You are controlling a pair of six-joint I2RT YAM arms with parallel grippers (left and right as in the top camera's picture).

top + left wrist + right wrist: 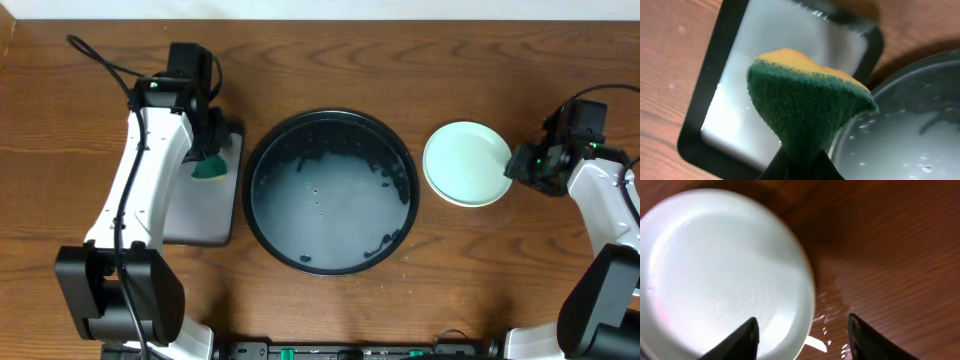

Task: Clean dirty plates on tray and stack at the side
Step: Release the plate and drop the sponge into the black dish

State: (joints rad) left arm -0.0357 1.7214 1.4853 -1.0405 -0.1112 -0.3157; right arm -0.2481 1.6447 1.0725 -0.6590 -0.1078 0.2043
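Note:
The sponge's yellow edge [210, 178] [802, 63] hangs above the bottom of the grey tray, beyond my fingers, so I should lower the sponge before my left gripper lets go of it.
The round black tray [262, 150] sits mid-table, wet, with no plate in it. A stack of plates [466, 163], pale mint on top with a pale yellow rim showing beneath, lies on the table right of the tray. My right gripper [519, 166] is open at the stack's right edge; in the right wrist view the fingers [802, 330] straddle the top plate's [715, 275] rim without closing on it. My left gripper [212, 150] is shut on the green-and-yellow sponge [805, 107], held over the grey rectangular tray [790, 55].
The grey rectangular tray with black rim [205, 205] lies left of the round tray. Water drops lie on the wood beside the plates [832, 325]. The round tray's wet rim shows at the right of the left wrist view [900, 135].

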